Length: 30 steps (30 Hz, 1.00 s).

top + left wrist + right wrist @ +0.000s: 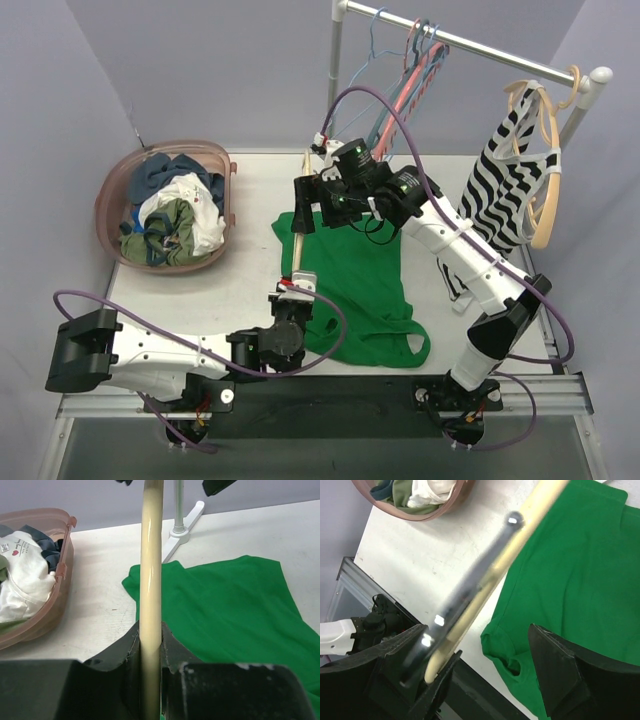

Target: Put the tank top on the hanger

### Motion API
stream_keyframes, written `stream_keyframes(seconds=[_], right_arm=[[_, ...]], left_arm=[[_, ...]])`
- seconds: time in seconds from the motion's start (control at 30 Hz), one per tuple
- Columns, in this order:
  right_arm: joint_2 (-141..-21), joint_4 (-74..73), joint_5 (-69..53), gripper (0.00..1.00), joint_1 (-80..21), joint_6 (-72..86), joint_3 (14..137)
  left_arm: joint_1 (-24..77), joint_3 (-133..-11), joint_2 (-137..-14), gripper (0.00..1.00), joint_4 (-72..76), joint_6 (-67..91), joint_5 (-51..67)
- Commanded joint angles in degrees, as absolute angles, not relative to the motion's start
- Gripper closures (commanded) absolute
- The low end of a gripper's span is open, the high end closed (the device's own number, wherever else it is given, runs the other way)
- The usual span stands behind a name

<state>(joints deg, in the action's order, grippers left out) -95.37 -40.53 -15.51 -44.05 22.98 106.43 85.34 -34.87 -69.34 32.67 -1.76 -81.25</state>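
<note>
The robot's right gripper should next grab the hanger (pixel 302 212) (pixel 480 596) beside its hook, so the hanger's free far arm can go into the tank top first.
The green tank top (pixel 365 285) lies flat on the table, its armholes toward the near edge; it also fills the right of the left wrist view (pixel 235 610) and the right wrist view (pixel 575 565). My left gripper (pixel 292 292) is shut on the cream hanger (pixel 297 255), which stands up over the top's left edge. In the left wrist view the hanger's arm (pixel 151 575) runs straight up from between the fingers (pixel 175 650). My right gripper (pixel 304 208) is open around the hanger's upper part. There the hanger (pixel 520 545) and its blurred metal hook (pixel 480 580) pass close to one finger (pixel 410 670).
A pink basket (pixel 112 190) of mixed clothes sits at the back left. A clothes rail (pixel 470 42) at the back right carries thin pink and blue hangers (pixel 415 70) and a zebra-striped top (pixel 510 180) on a tan hanger. The rail's foot (pixel 181 527) rests on the table.
</note>
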Motion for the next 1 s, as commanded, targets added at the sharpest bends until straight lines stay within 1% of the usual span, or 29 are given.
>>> stream_keyframes(seconds=[0.0, 0.2, 0.27, 0.43, 0.53, 0.57, 0.63, 0.67, 0.7, 0.77, 0.8, 0.87, 0.9, 0.93, 0.97], right_arm=[[-96.94, -40.52, -9.68, 0.18, -46.67, 24.7, 109.68], [-99.58, -41.13, -2.65, 0.2, -48.95, 22.95, 113.29], [-99.84, -41.13, -0.19, 0.23, -49.74, 21.98, 113.38], [-100.02, -40.69, 3.95, 0.35, -51.94, 18.73, 113.12], [-100.28, -40.34, 3.69, 0.53, -52.56, 17.14, 113.03], [-100.46, -40.43, 3.34, 0.69, -52.56, 16.62, 113.03], [-100.63, -40.17, 2.37, 0.85, -52.56, 15.74, 113.03], [-100.63, -40.17, 2.29, 0.97, -52.56, 14.95, 113.03], [-100.55, -40.17, 2.02, 1.0, -52.56, 14.33, 113.03], [-99.76, -40.17, 1.85, 1.0, -52.65, 12.67, 112.59], [-99.41, -40.25, 1.76, 1.0, -52.56, 11.87, 112.33], [-97.75, -40.08, 1.5, 1.0, -52.47, 10.64, 111.19], [-97.13, -39.99, 1.32, 1.0, -52.38, 9.42, 110.57], [-96.51, -39.99, 1.06, 1.0, -52.21, 8.88, 109.96], [-95.11, -39.82, 0.45, 1.0, -51.6, 8.35, 108.56]], left_arm=[[85.69, -37.35, -70.4, 1.0, 43.59, -4.48, -82.09], [85.78, -39.81, -73.56, 1.0, 47.19, -4.66, -83.32], [85.78, -40.34, -74.61, 1.0, 49.12, -5.1, -84.11], [85.87, -41.31, -77.07, 1.0, 55.96, -9.21, -84.99], [86.13, -41.75, -78.31, 1.0, 60.01, -12.03, -85.08], [86.22, -41.84, -78.4, 1.0, 60.9, -12.65, -84.9], [86.48, -41.75, -78.31, 1.0, 62.57, -13.97, -84.64], [86.66, -41.66, -78.22, 1.0, 62.75, -14.06, -84.46], [86.83, -41.57, -77.87, 1.0, 62.84, -14.15, -83.94], [86.92, -41.13, -76.65, 1.0, 60.66, -13.19, -82.53], [87.01, -41.05, -76.03, 0.93, 58.99, -12.4, -81.92], [87.01, -40.87, -72.61, 0.79, 49.0, -6.36, -78.15], [86.84, -41.04, -70.94, 0.65, 43.47, -2.59, -75.79], [86.23, -41.39, -67.19, 0.58, 31.15, 5.72, -68.63], [85.7, -41.74, -65.5, 0.53, 26.15, 9.11, -65.42]])
